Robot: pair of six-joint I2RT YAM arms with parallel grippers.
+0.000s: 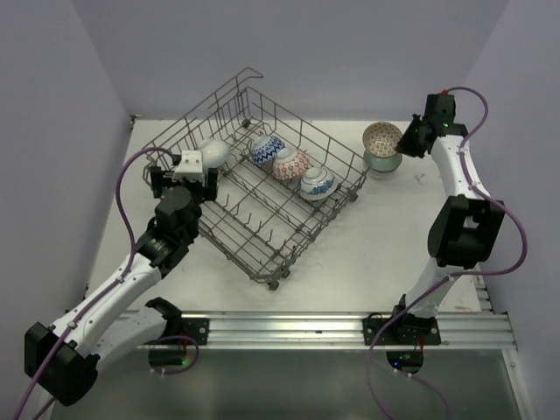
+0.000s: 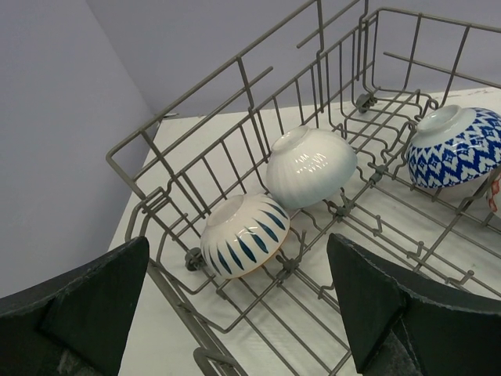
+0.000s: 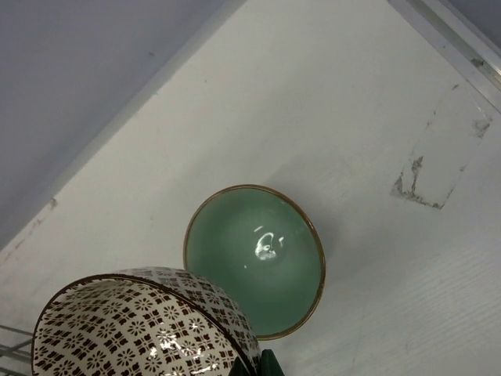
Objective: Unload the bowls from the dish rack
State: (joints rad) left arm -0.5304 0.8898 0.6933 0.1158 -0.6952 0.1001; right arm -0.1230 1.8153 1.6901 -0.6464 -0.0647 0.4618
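My right gripper needs to lower the brown-patterned bowl [image 1: 382,136] about 9 cm and move it about 3 cm to the right, over the middle of the green bowl, because it hangs tilted over only the green bowl's edge and would drop off-center if I opened now.
The grey wire dish rack [image 1: 262,254] sits mid-table. It holds a white bowl [image 1: 214,153], a blue-patterned bowl [image 1: 267,149], a red-patterned bowl [image 1: 290,164] and a blue-and-white bowl [image 1: 318,184]. My left gripper [image 1: 188,171] is open and empty over the rack's left corner. In the left wrist view my left gripper [image 2: 239,301] has a blue-striped bowl [image 2: 244,235] just ahead of it, then the white bowl [image 2: 311,166]. My right gripper [image 1: 406,140] is shut on the rim of a brown-patterned bowl [image 1: 382,136], held just above a mint green bowl [image 1: 380,163] on the table.
The rack's raised wire sides [image 2: 196,133] stand close around my left fingers [image 2: 376,305]. The green bowl [image 3: 254,258] sits upright on the white tabletop near the back wall, with a scuffed tape mark [image 3: 423,180] to its right. The patterned bowl [image 3: 141,329] overlaps the green bowl's far edge.
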